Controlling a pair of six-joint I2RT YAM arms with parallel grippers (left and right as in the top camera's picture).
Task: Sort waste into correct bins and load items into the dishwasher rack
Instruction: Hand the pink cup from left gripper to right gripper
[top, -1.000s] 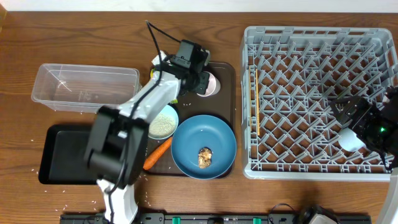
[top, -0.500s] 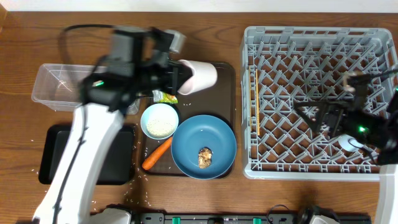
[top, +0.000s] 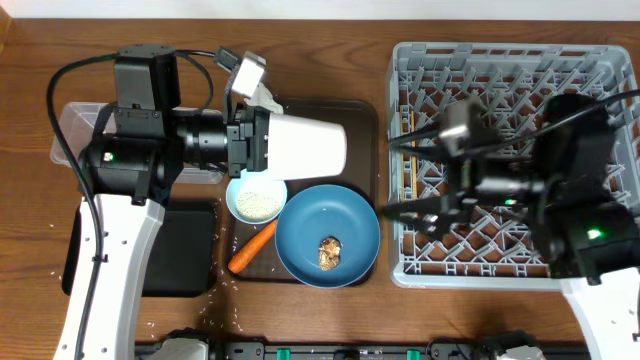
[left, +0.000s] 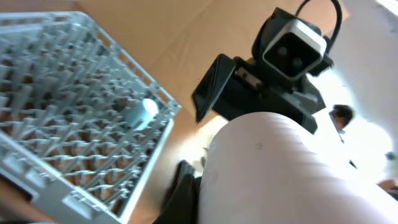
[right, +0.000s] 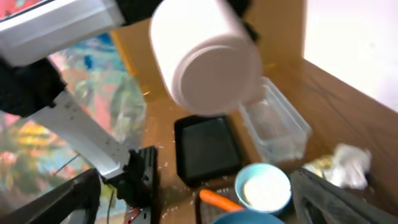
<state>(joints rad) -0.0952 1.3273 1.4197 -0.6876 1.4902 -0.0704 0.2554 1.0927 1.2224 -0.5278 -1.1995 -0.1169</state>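
My right gripper grabs the pink cup by its free bottom end (top: 332, 148) next, so the cup's rim stays free to load with its opening down into the rack (top: 500, 60).
My left gripper (top: 262, 140) is shut on the rim of the pink cup (top: 308, 148), held on its side high above the dark-brown tray (top: 362, 112). The cup fills the lower right of the left wrist view (left: 273, 168), with one dark finger (left: 183, 194) beside it. My right gripper (top: 418, 172) hangs open over the left part of the grey rack (top: 500, 60), holding nothing and facing the cup (right: 208, 59). A light-blue cup (left: 142, 114) lies in the rack. On the tray are the bowl of rice (top: 257, 196), a carrot (top: 252, 247) and the blue plate (top: 335, 215) with a brown lump (top: 329, 252).
The clear box (top: 78, 128) is at the back left, partly under my left arm. The black tray (top: 192, 250) lies in front of it. Crumpled paper (right: 349, 158) and a yellow-green wrapper (right: 316, 165) lie beside the bowl (right: 266, 188). Rice grains dot the table.
My left arm has lifted the pink cup off the tray and swung it up and to the left. My right arm has risen from the rack's right side and moved left, still open.
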